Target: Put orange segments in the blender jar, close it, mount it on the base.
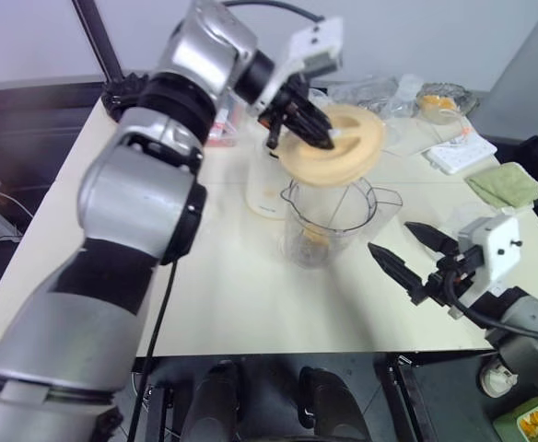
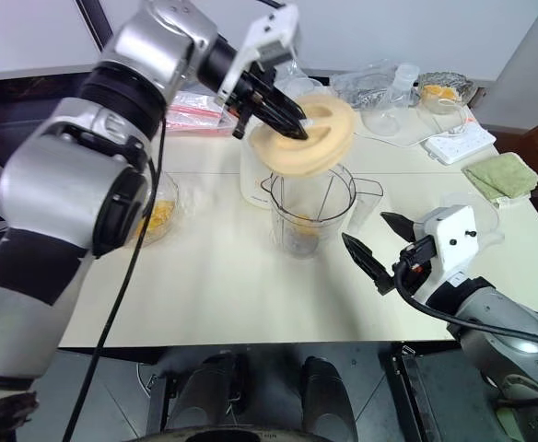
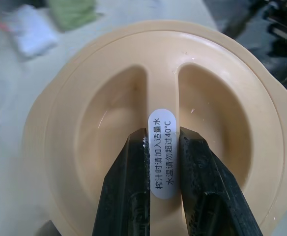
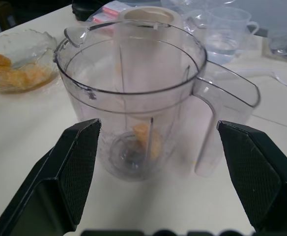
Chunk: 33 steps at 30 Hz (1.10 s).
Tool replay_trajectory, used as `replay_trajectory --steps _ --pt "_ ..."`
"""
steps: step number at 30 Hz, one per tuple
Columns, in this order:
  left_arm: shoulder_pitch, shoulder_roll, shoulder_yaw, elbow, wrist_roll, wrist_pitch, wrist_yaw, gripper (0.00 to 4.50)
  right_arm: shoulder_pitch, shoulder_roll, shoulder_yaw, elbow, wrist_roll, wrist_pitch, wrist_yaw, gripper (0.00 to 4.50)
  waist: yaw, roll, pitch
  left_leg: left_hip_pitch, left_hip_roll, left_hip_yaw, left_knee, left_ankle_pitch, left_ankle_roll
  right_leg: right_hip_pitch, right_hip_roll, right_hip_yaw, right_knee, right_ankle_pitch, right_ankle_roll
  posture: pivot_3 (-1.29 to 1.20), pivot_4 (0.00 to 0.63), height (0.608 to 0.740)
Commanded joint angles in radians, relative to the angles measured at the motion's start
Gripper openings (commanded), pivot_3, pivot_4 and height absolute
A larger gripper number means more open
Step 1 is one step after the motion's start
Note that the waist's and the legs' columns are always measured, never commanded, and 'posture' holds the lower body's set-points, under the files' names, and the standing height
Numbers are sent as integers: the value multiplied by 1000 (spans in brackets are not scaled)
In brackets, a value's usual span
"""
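I should next grab the jar with my right gripper by its slim handle [image 1: 385, 214], because the round body of the blender jar [image 1: 329, 221] is too wide for my fingers.
My left gripper [image 1: 320, 133] is shut on the centre ridge of the pale orange round lid [image 1: 341, 152], holding it tilted just above the blender jar [image 1: 329, 221]. In the left wrist view both fingers [image 3: 129, 187] pinch the ridge with its white label. The clear jar stands open on the table with a few orange segments [image 4: 146, 140] at its bottom by the blade. The cream-white base [image 1: 262, 193] stands right behind the jar. My right gripper [image 1: 391, 237] is open, level, a little to the right of the jar, with the jar between its finger lines in the right wrist view and not touching.
A glass bowl [image 2: 158, 216] with more orange segments sits left of the jar. At the back right lie a green cloth [image 1: 502, 184], a white power strip [image 1: 462, 152], plastic bags [image 1: 380, 92] and a clear measuring cup [image 4: 224, 34]. A black ridged round object [image 1: 122, 92] is far left.
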Motion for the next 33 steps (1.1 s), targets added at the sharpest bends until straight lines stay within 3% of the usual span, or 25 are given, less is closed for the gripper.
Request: replay_trajectory --steps 1,12,23,29,33 --pt "-28 -30 2 -12 8 -15 -10 241 -9 11 -14 -52 3 0 -27 3990 0 0 0 0 0 0 0 0 1 0 0 0 0 0 0 0 150 740" --pt "39 -110 -82 4 119 -73 41 241 15 68 29 -94 -31 -2 -98 3990 -1 0 0 1 0 0 3 -1 1 1 0 0 1 0 0 0 150 740" --pt "105 -109 -145 8 196 -138 66 241 31 112 96 -75 -118 -17 -95 3990 -1 1 -1 5 1 0 3 -1 1 5 0 0 0 0 0 0 150 740" --pt "134 -117 -152 8 202 -165 101 241 -1 180 200 78 -286 -97 -61 3990 -2 4 -4 8 3 0 3 -1 1 8 0 0 -2 0 0 0 150 740" --pt "148 -116 -157 12 206 -184 93 241 -80 269 277 303 -415 -227 -25 3990 -4 5 -6 8 3 0 4 -1 1 8 -1 1 -2 0 0 0 150 740"
